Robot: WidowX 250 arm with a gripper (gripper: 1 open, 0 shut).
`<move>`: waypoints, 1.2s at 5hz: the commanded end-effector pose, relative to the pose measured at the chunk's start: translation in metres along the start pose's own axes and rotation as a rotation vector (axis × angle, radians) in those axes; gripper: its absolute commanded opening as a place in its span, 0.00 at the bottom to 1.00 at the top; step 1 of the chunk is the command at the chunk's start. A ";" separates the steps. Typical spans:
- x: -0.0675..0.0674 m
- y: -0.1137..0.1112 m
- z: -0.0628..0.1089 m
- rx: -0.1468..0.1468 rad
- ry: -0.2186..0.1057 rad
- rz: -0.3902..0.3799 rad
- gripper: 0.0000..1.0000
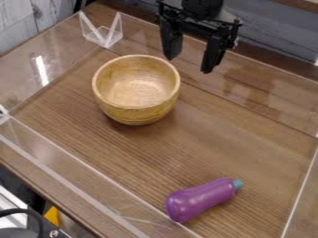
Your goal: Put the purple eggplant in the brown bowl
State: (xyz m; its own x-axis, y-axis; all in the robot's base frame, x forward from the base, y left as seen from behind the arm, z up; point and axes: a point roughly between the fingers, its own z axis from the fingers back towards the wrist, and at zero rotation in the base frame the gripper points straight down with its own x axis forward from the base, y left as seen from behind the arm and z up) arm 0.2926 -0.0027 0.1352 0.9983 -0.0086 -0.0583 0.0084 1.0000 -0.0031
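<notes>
Next, my gripper grabs the eggplant by its body near the stem end [214, 192] to put the purple eggplant in the brown bowl [137, 88].
The purple eggplant [199, 199] lies on its side near the front right of the wooden table, its teal stem end pointing right and slightly back. The brown bowl [137, 88] stands upright left of centre, and I see nothing inside it. My gripper [191, 51] hangs at the back, pointing down, behind and to the right of the bowl and far from the eggplant. Its black fingers [213, 54] stand apart, open, with nothing between them.
Low clear plastic walls [74, 177] ring the wooden table [236, 130]. A clear folded plastic piece [102, 30] stands at the back left, near the bowl. At the bottom left corner, cables and dark equipment [19, 223] sit outside the wall.
</notes>
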 end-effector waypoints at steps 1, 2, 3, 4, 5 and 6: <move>-0.003 -0.002 -0.006 -0.004 0.016 -0.007 1.00; -0.021 -0.020 -0.020 -0.020 0.036 -0.080 1.00; -0.040 -0.037 -0.033 -0.034 0.049 -0.150 1.00; -0.054 -0.054 -0.046 -0.037 0.054 -0.238 1.00; -0.070 -0.067 -0.059 -0.037 0.063 -0.327 1.00; -0.079 -0.077 -0.070 -0.041 0.068 -0.404 1.00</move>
State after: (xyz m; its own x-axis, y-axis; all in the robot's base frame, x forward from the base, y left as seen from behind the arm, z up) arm 0.2053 -0.0779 0.0612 0.9058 -0.3943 -0.1549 0.3857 0.9188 -0.0833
